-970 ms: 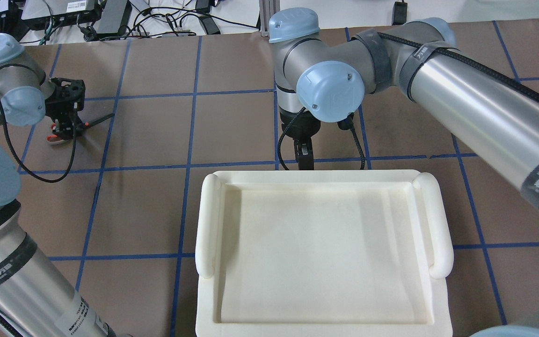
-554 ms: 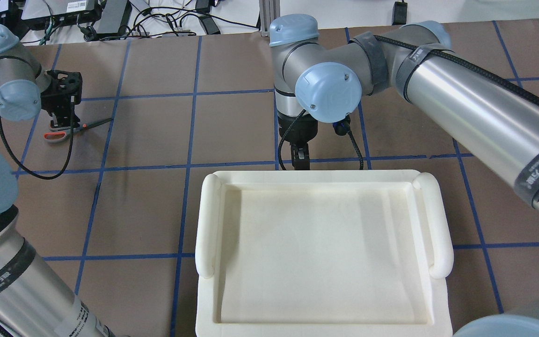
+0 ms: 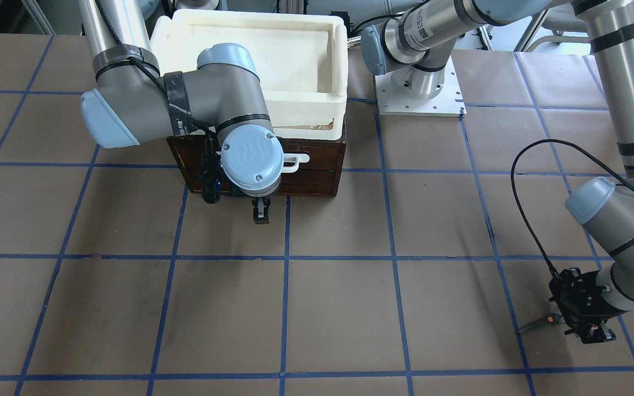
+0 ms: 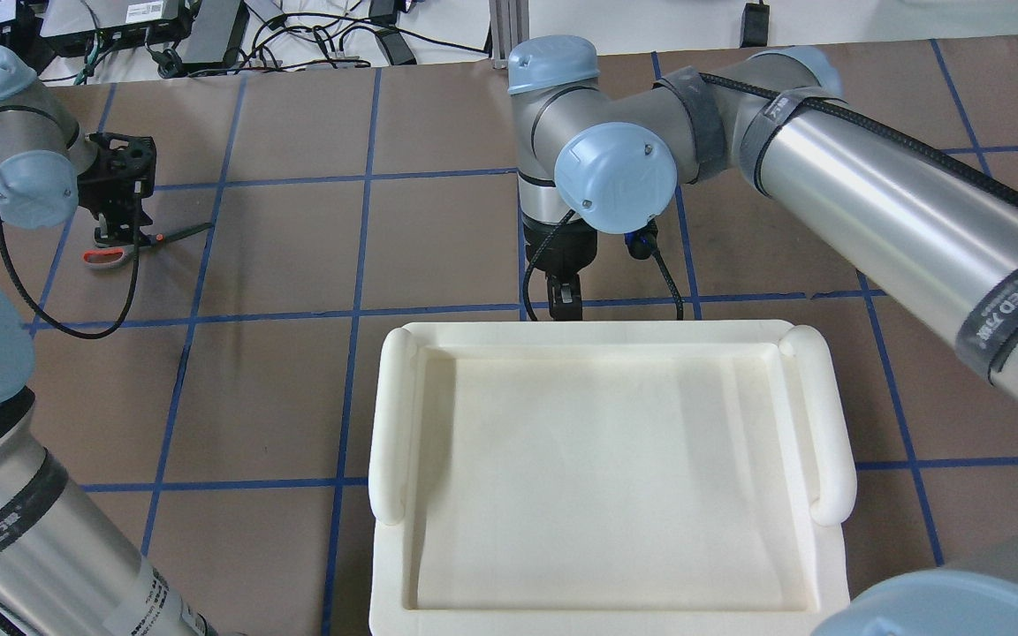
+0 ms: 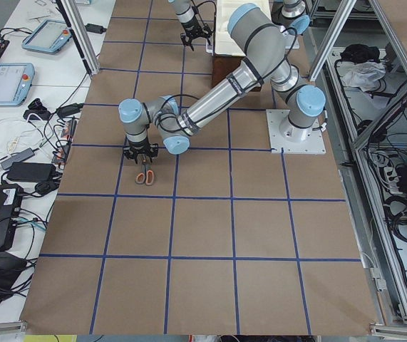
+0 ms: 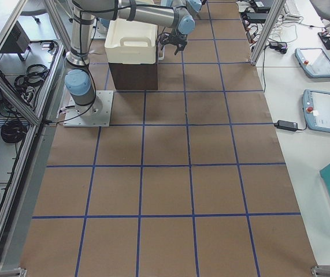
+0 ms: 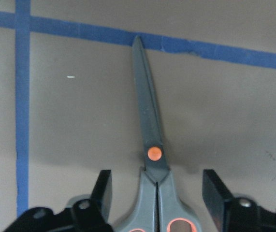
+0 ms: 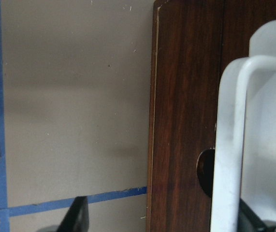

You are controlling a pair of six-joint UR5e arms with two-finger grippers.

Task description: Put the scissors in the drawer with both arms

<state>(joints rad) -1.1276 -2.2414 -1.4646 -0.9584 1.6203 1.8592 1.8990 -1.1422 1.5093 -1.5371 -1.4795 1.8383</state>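
Next, my left gripper grabs their grey handles just behind the orange pivot (image 7: 157,193) to place the scissors in the drawer.
The scissors (image 4: 111,256) lie flat on the brown table at the far left, blades pointing right. In the left wrist view the scissors (image 7: 152,125) show grey handles, an orange pivot and dark blades. My left gripper (image 4: 117,231) is open and low over them, its fingers (image 7: 103,189) on either side of the handles just behind the pivot. The dark brown drawer (image 3: 317,165) sits under the white tray and looks closed. My right gripper (image 3: 262,212) is open in front of the drawer. In the right wrist view the white bar handle (image 8: 234,145) stands between its fingers, unclamped.
A white foam tray (image 4: 394,415) rests on top of the drawer box. A black cable (image 4: 58,327) loops from the left wrist over the table. Blue tape lines grid the brown table. Cables and electronics (image 4: 164,35) lie beyond the far edge.
My left wrist has risen slightly over the scissors, then held still. My right gripper has edged a little to the left at the drawer front.
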